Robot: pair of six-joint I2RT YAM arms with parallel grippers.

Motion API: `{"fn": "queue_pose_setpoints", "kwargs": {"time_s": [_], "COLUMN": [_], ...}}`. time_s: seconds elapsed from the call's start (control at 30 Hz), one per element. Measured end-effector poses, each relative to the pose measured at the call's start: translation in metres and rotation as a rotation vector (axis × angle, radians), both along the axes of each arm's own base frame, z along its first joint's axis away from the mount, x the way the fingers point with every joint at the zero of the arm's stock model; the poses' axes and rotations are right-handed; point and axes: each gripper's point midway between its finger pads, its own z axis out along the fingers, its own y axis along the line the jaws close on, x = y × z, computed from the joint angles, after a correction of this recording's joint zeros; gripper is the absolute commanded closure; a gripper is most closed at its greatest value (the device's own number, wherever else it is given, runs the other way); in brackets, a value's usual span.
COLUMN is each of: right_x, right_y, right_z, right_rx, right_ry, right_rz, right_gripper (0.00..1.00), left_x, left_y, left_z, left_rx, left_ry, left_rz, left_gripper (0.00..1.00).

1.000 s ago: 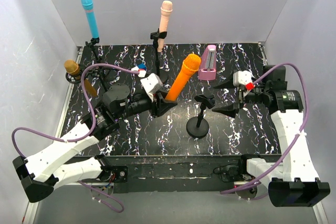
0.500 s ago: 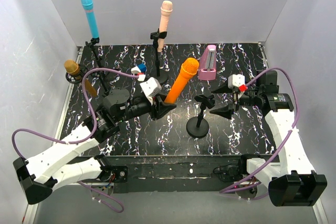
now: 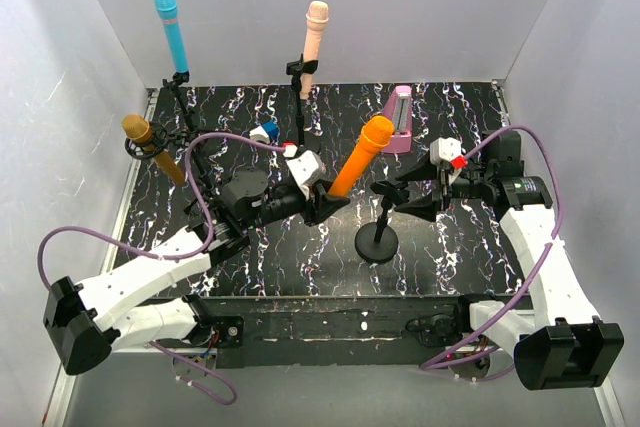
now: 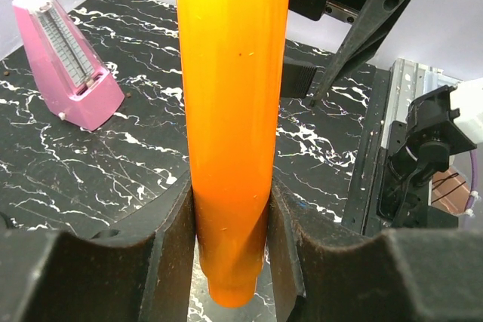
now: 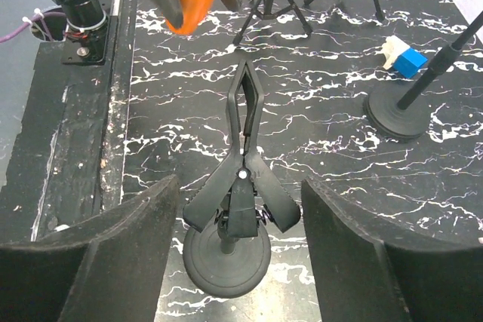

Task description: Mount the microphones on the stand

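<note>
My left gripper should lower the orange microphone (image 3: 360, 156) about 7 cm and move it about 5 cm to the right, between the clip's fingers, next, then open. The microphone's handle is beside the stand's clip and would fall if released now.
My left gripper (image 3: 325, 205) is shut on the lower end of the orange microphone (image 3: 360, 156), held tilted with its head up and right; in the left wrist view the orange shaft (image 4: 230, 111) sits between the pads. My right gripper (image 3: 417, 196) is open, its fingers on either side of the clip handles of the short black stand (image 3: 379, 239), whose clip (image 5: 241, 186) shows in the right wrist view. The sky blue microphone (image 3: 171, 28), the pale pink-cream microphone (image 3: 314, 33) and the gold microphone (image 3: 150, 146) sit on stands at the back and left.
A mauve metronome-like block (image 3: 398, 131) stands at the back right, also in the left wrist view (image 4: 69, 62). A small blue-and-white piece (image 3: 264, 132) lies near the pink-cream microphone's stand base (image 5: 398, 115). White walls enclose the black marbled table (image 3: 450, 257).
My left gripper carried the orange microphone to the right, towards the short stand. My right gripper moved left until its open fingers flank the stand's clip handles.
</note>
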Motion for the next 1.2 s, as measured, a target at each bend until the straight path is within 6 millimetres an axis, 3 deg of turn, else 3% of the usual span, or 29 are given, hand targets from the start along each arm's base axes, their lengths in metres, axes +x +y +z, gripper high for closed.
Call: {"fn": "queue_pose_setpoints", "kwargs": {"time_s": [0.07, 0.13, 0.23, 0.3, 0.63, 0.9, 1.2], "right_x": [0.000, 0.000, 0.002, 0.003, 0.003, 0.003, 0.003], "right_y": [0.000, 0.000, 0.001, 0.000, 0.000, 0.001, 0.001], "right_z": [-0.003, -0.006, -0.007, -0.007, -0.008, -0.008, -0.007], "right_rx": [0.001, 0.001, 0.002, 0.000, -0.001, 0.010, 0.021], "right_ry": [0.005, 0.015, 0.014, 0.012, 0.023, 0.045, 0.080], "right_rz": [0.002, 0.000, -0.002, -0.006, -0.009, -0.012, -0.018], "right_gripper": [0.38, 0.52, 0.80, 0.86, 0.88, 0.90, 0.85], "left_x": [0.003, 0.006, 0.011, 0.013, 0.024, 0.018, 0.019], "left_y": [-0.005, -0.010, -0.018, -0.022, -0.038, -0.060, -0.067], "left_z": [-0.007, -0.012, -0.021, -0.029, -0.041, -0.069, -0.072], "left_rx": [0.000, -0.004, -0.013, -0.016, -0.049, -0.044, -0.018], "left_ry": [-0.002, -0.008, -0.015, -0.016, -0.048, -0.002, -0.031], "left_rz": [-0.008, -0.020, -0.034, -0.041, -0.063, -0.168, -0.222], "left_gripper": [1.00, 1.00, 1.00, 1.00, 1.00, 1.00, 1.00]}}
